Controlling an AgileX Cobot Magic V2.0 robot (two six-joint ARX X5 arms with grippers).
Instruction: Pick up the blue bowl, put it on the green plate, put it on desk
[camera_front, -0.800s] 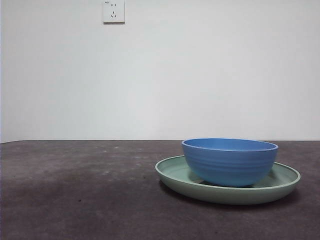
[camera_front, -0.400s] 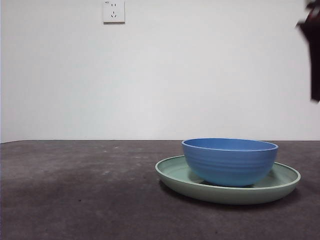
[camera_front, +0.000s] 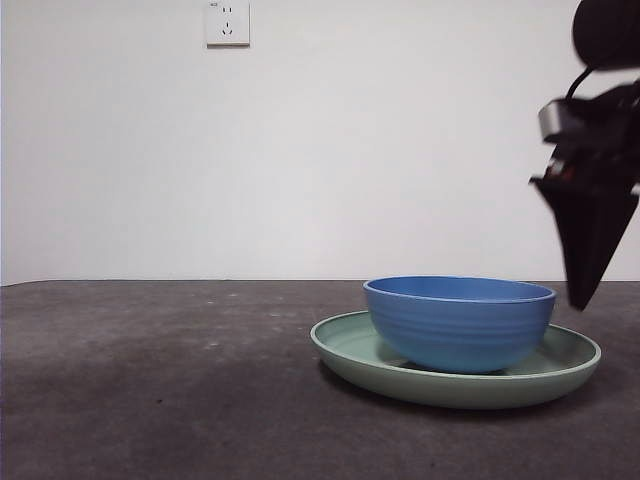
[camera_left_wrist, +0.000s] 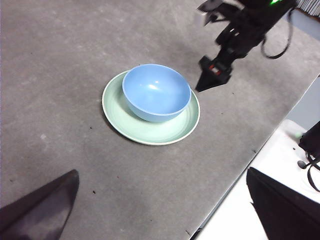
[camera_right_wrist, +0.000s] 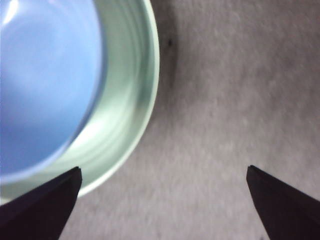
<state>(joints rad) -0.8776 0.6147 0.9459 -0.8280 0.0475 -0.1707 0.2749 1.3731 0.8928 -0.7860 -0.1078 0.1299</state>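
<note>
The robot's right gripper will grab the plate by its rim (camera_front: 585, 350) next, so it can move the green plate with the blue bowl (camera_front: 455, 320) on it across the desk.
The blue bowl (camera_front: 460, 325) sits upright inside the green plate (camera_front: 340, 355), which rests on the desk (camera_front: 150, 380) right of centre. My right gripper (camera_front: 580, 285) hangs open just above the plate's right rim, holding nothing. Its wrist view shows the bowl (camera_right_wrist: 40, 75) and plate rim (camera_right_wrist: 132, 100) beside the gap between its jaws (camera_right_wrist: 163, 169). From high above, the left wrist view takes in the bowl (camera_left_wrist: 156, 92), the plate (camera_left_wrist: 150, 132) and the right gripper (camera_left_wrist: 207, 82) beside them. My left gripper (camera_left_wrist: 161, 172) is open and empty.
A white wall socket (camera_front: 228, 22) is high on the back wall. In the left wrist view the desk's edge runs past the plate, with a white surface (camera_left_wrist: 250, 210) and cables beyond it.
A dark arm has come into the front view from the upper right and dropped toward the plate's right rim. Bowl and plate have not moved.
</note>
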